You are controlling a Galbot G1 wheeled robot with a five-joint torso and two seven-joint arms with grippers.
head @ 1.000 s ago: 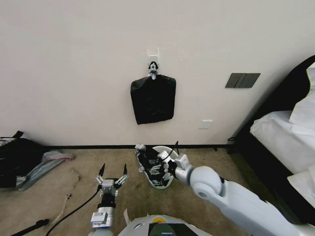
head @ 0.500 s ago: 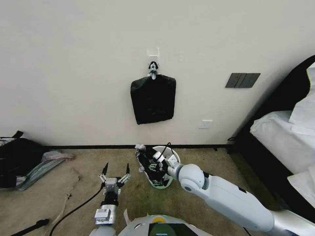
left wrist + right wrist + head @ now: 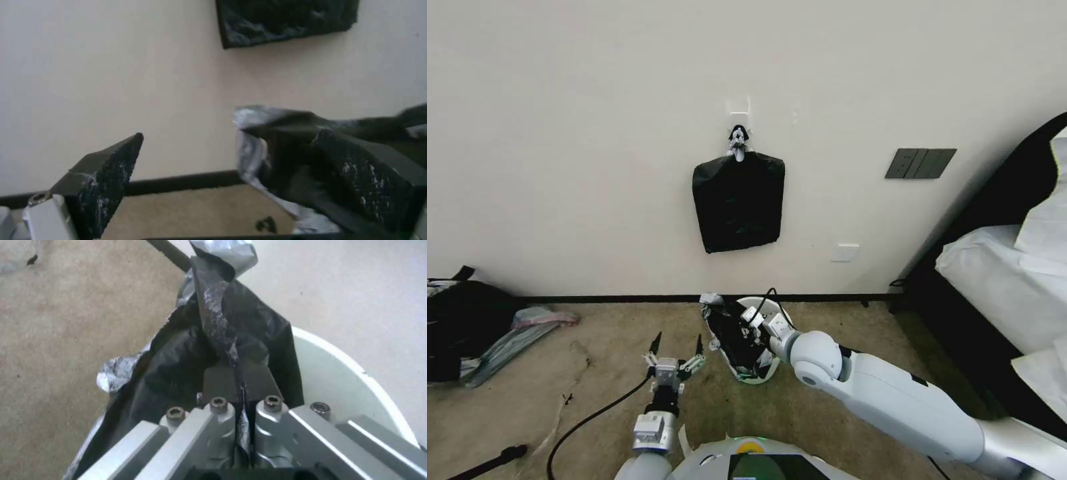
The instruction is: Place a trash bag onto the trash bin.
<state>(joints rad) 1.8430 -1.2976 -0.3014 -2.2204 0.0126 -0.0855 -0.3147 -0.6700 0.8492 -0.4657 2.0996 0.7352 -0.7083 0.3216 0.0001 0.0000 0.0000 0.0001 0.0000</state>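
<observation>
I will next grab the trash bag with my left gripper by the fold at its open edge, which stands up while the slack film sags inward.
The white trash bin stands on the carpet near the wall, and its pale rim also shows in the right wrist view. The wrinkly black trash bag is draped over the bin's left side and rises in a crumpled peak. My right gripper reaches into the bin's mouth and is shut on a fold of the bag film. My left gripper is open just left of the bin. The bag's edge lies close beside one of its fingers.
A flat black bundle hangs from a hook on the wall above the bin. A bed with white bedding fills the right side. Dark bags and cloth lie at the far left, and a black cable runs from my left gripper above the carpet.
My left gripper has moved right and forward, closer to the bin and bag. My right arm has swung left and lower while its gripper stays on the bag at the bin.
</observation>
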